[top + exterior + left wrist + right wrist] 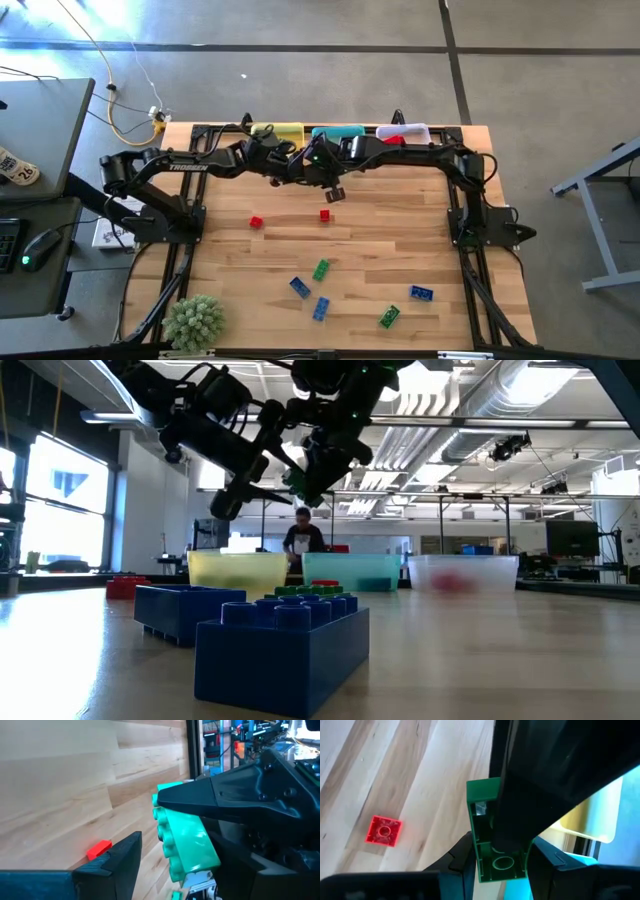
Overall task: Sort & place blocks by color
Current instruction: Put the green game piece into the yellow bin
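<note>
I will reach the green brick (482,820) with my left gripper and grab its loose end across the brick's studs, so I can sort it into the yellow bin.
A green brick (482,820) hangs in the air over the far middle of the table, in front of the bins. My right gripper (497,855) is shut on it. My left gripper (182,842) reaches in from the table's left and stands open about the same brick (187,840). One left finger (117,862) stands off the studded face with wood showing between. The other (520,805) lies over the hollow underside. Loose on the wood lie red blocks (256,222) (325,215), green blocks (320,269) (388,318) and blue blocks (299,287) (421,293). My right gripper pinches the brick between its two fingers on two opposite side walls (472,857), at the end nearest its wrist. The rest of the brick sticks out ahead of the fingers, hollow underside toward the wrist camera, lifted clear of the table. My left gripper's finger covers the brick's underside; I cannot tell whether it touches.
At the far edge a yellow bin (280,131), a teal bin (338,131) and a clear bin (405,132) holding something red stand in a row. A green plant (193,322) sits at the near left corner. Bare wood lies between the arms and the loose blocks.
</note>
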Tool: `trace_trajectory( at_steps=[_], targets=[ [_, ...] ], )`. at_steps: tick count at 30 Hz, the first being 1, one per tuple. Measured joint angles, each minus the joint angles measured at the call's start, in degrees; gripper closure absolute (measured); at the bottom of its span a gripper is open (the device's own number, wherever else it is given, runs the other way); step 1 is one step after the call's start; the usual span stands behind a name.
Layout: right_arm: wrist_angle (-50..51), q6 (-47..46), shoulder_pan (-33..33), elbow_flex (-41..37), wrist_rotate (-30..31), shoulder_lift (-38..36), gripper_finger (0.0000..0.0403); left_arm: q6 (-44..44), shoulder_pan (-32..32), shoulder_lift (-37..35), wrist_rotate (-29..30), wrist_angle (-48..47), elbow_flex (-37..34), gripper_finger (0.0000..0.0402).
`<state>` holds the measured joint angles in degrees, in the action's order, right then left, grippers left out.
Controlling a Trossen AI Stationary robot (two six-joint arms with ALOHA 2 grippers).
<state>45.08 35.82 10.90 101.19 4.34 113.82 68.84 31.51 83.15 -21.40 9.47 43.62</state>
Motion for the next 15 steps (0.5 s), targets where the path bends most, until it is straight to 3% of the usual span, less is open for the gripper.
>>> trace_trajectory(
  at_steps=[6, 15],
  targets=[
    [-0.94, -0.92, -0.04, 0.0, 0.28, -0.01, 0.0297, -0.25, 0.02, -0.01, 0.0, 0.24, 0.04, 0.0232],
    [-0.97, -1.01, 0.07, 0.0, 2.08, 0.0, 0.0297, -3.32, 0.04, -0.01, 0.23, 0.47, 0.05, 0.0314]
  ],
)
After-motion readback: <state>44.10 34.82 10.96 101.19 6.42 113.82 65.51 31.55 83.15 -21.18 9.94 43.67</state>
